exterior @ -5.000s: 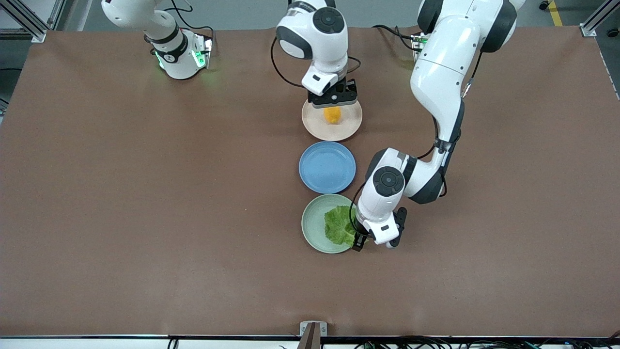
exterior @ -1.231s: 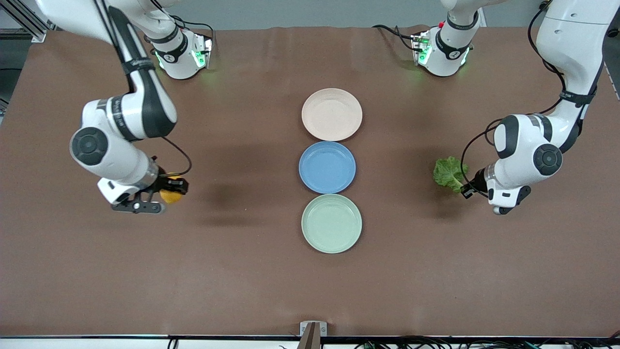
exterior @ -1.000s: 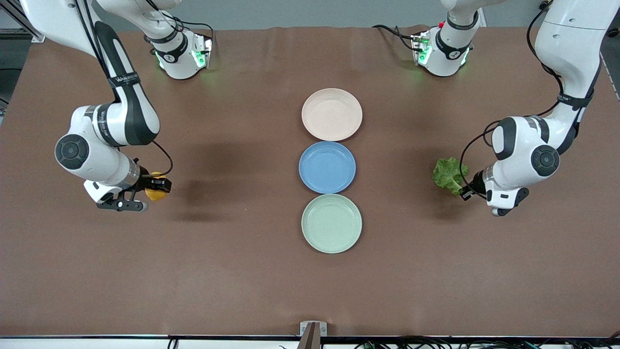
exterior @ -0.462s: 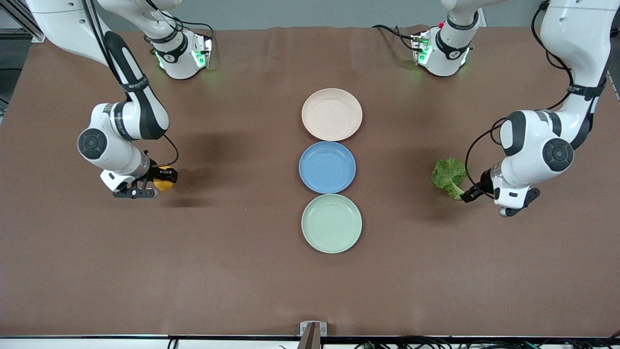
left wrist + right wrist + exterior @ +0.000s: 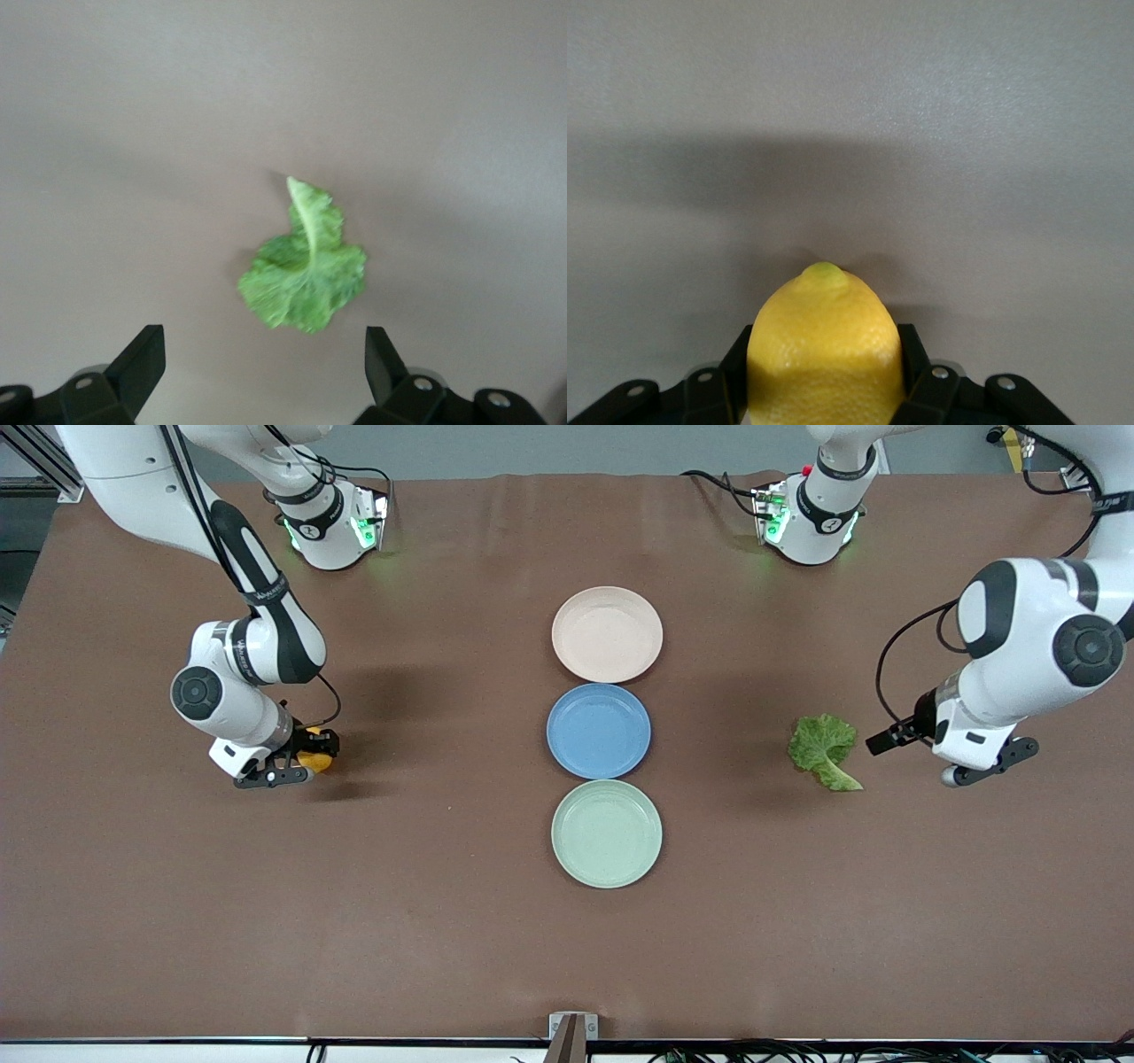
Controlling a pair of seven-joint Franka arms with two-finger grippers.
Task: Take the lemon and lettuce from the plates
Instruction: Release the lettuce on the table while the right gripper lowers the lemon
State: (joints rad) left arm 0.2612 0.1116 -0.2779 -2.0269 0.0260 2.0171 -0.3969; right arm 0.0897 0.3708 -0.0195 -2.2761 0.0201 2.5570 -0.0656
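The lemon (image 5: 310,760) is low on the tabletop and would lie there, so the robot's right gripper should open.
The lettuce (image 5: 823,750) lies on the brown table toward the left arm's end, off the plates; it also shows in the left wrist view (image 5: 306,270). My left gripper (image 5: 890,737) is open and empty, raised beside the leaf. My right gripper (image 5: 310,757) is shut on the lemon (image 5: 310,760) low at the table toward the right arm's end; the lemon fills the right wrist view (image 5: 824,350) between the fingers. The cream-beige plate (image 5: 607,634) and the mint green plate (image 5: 607,833) are both bare.
A blue plate (image 5: 599,731) sits between the two plates in the middle of the table. The two arm bases (image 5: 332,522) (image 5: 811,518) stand along the edge farthest from the front camera.
My left gripper has let go of the lettuce, which now lies on the table, and has risen away from it. My right gripper has lowered the lemon toward the table.
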